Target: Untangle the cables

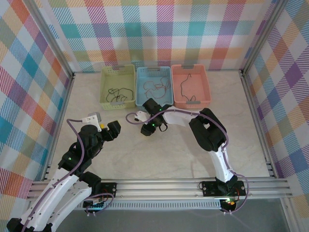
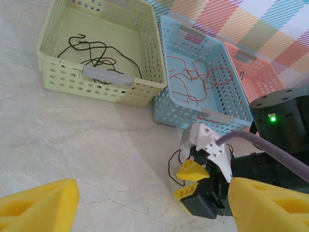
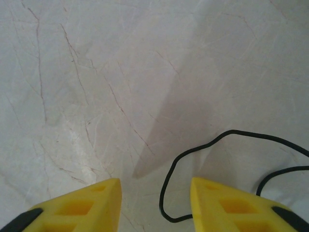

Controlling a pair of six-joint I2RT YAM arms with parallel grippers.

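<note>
My right gripper grabs the thin black cable by the outer bend of its loop next, since that leaves the rest free to untangle.
A thin black cable lies in a loop on the pale table, between the yellow fingers of my right gripper, close to the right finger. Those jaws stand apart and touch nothing. In the left wrist view the same cable curls beside the right gripper, which points down at the table. My left gripper is wide open and holds nothing, a short way left of the right gripper. More black cables lie in the green basket and orange-red ones in the blue basket.
Three baskets stand in a row at the back: green, blue and salmon, the last holding one black cable. Metal frame rails run along the sides and the near edge.
</note>
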